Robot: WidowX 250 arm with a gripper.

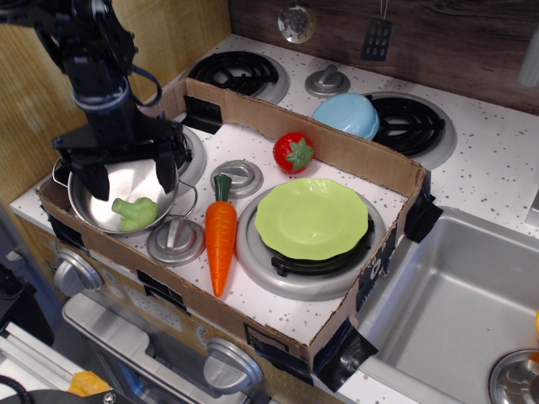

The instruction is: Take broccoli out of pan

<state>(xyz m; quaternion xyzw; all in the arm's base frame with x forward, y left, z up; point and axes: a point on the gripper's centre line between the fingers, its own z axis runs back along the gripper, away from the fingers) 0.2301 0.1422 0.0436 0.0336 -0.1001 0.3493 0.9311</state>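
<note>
The pale-green broccoli needs to come out of the steel pan (88, 212), so I should grab it by its stem (123, 207) with my gripper next.
The pale-green toy broccoli (136, 212) lies in the front part of the shiny steel pan (88, 212) at the left of the stove. My black gripper (131, 179) hangs open just over the pan. Its two fingers stand wide apart, one at the pan's left, one at its right. The fingertips (166, 178) are a little above and behind the broccoli and hold nothing.
An orange carrot (221, 235) lies right of the pan. A lime-green plate (312, 218) sits on the front burner, a red tomato (293, 152) behind it, a blue bowl (347, 114) beyond the cardboard wall (337, 151). A sink (455, 295) is at the right.
</note>
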